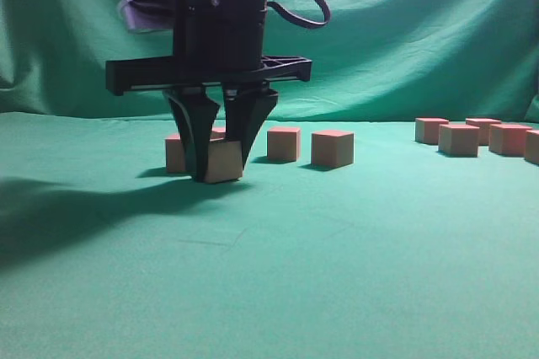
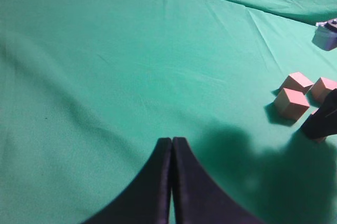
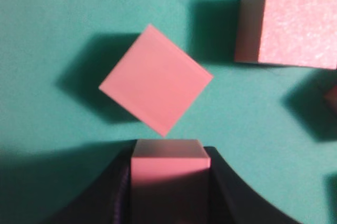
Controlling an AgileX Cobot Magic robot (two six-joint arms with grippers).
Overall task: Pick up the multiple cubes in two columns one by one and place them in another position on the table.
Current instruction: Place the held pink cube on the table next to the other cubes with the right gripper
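The held cube's base [image 1: 221,179] meets the green cloth beside the other cubes, so it is time for my right gripper to release it. The cube would stand there then.
My right gripper [image 1: 221,170] points straight down at the left of the middle of the table [image 1: 278,275], shut on one cube [image 1: 225,164]. That cube's underside is at cloth level. In the right wrist view the held cube [image 3: 169,162] fills the gap between the black fingers [image 3: 226,182]. Just beyond it lies a cube turned cornerwise [image 3: 156,79], and another [image 3: 289,21] lies at the top right. Near the held cube stand four others in all. My left gripper [image 2: 172,141] is shut on nothing, over bare cloth.
Several cubes [image 1: 459,139] are grouped at the far right of the table. The green backdrop curtain [image 1: 404,30] hangs behind. In the left wrist view, three cubes [image 2: 291,103] and a dark finger of the right gripper [image 2: 321,121] sit at the right edge.
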